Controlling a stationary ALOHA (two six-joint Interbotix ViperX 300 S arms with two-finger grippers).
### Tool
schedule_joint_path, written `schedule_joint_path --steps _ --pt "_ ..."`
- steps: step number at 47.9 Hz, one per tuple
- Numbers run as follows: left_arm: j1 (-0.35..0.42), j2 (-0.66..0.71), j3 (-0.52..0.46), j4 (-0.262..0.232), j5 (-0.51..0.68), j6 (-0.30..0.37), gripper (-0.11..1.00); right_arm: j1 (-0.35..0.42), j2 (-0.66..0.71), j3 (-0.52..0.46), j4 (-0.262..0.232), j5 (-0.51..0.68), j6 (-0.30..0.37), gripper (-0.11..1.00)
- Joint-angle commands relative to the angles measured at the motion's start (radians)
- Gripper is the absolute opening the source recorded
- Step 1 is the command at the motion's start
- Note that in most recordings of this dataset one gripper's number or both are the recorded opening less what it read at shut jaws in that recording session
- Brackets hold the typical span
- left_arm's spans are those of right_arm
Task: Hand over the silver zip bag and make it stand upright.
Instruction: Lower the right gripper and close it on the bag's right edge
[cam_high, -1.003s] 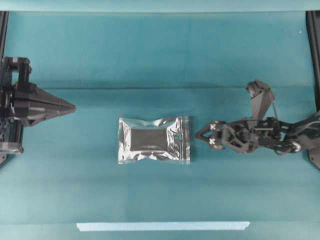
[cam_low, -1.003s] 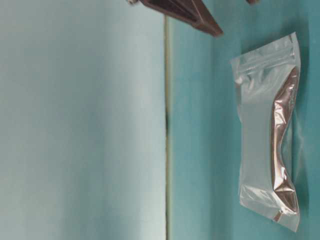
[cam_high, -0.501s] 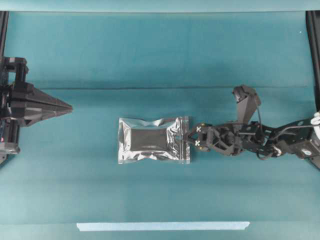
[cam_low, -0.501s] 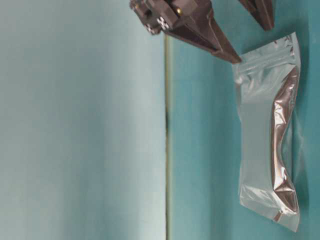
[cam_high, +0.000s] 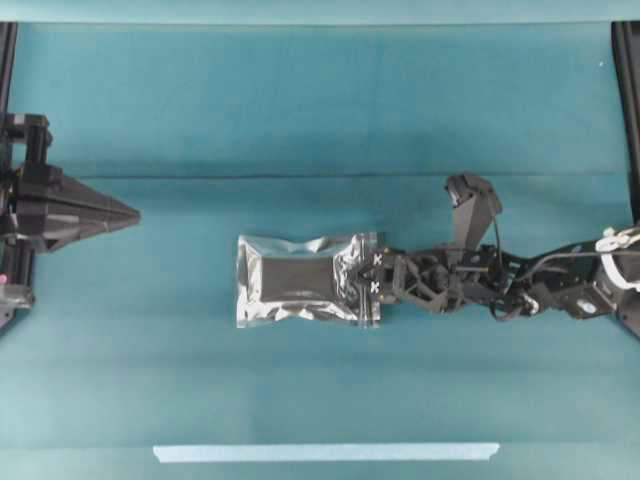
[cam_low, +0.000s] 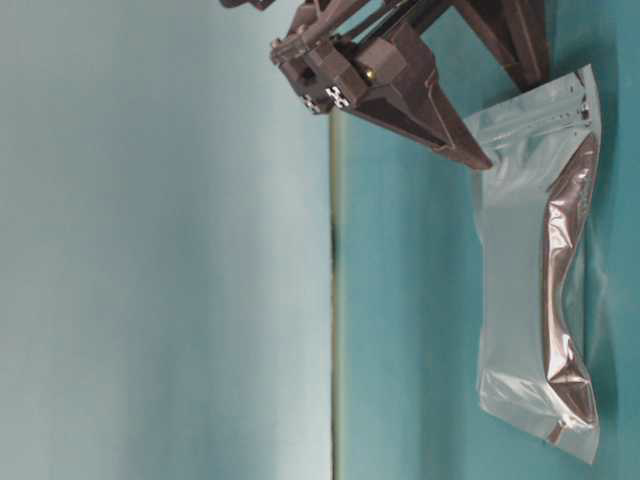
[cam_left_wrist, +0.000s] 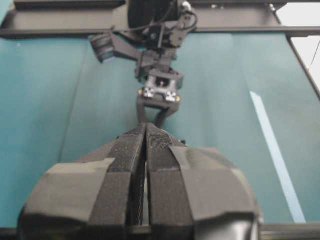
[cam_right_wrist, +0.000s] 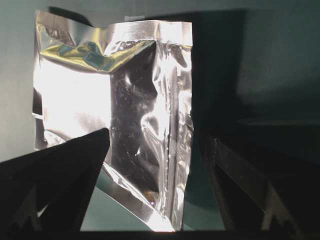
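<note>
Next, my right gripper grabs the silver zip bag (cam_high: 297, 279) by its zip-strip edge (cam_high: 367, 250) to hand the bag over and stand it upright.
The silver zip bag (cam_high: 300, 280) lies flat in the middle of the teal table, its zip strip on the right short edge. My right gripper (cam_high: 367, 278) reaches in from the right and stands open, its tips over that zip end. In the right wrist view, one dark finger (cam_right_wrist: 65, 170) overlaps the silver zip bag (cam_right_wrist: 125, 90) and the other stands just past its edge. From table level, the right gripper (cam_low: 515, 125) comes down on the top of the silver zip bag (cam_low: 520, 280). My left gripper (cam_high: 132, 213) is shut and empty at the far left; in its own wrist view, the left gripper (cam_left_wrist: 146, 131) hides the bag.
A thin pale-blue tape strip (cam_high: 325, 452) lies along the table's front edge, also seen as the tape strip (cam_left_wrist: 275, 150) in the left wrist view. Black frame rails (cam_high: 626, 100) stand at both sides. A fold line in the teal cloth (cam_high: 300, 177) runs across behind the bag.
My right gripper has travelled left from beside the bag until its open tips reach over the zip edge. The left gripper drew back slightly left. The bag has stayed put.
</note>
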Motion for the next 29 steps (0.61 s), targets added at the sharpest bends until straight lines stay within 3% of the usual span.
schedule_joint_path --steps 1,29 --pt "-0.002 0.002 -0.014 0.002 -0.005 0.002 -0.01 -0.003 0.026 -0.021 -0.003 -0.003 0.009 0.91" --pt "-0.002 -0.012 -0.003 0.002 -0.005 0.002 -0.01 -0.008 0.064 -0.060 -0.002 -0.009 0.008 0.90"
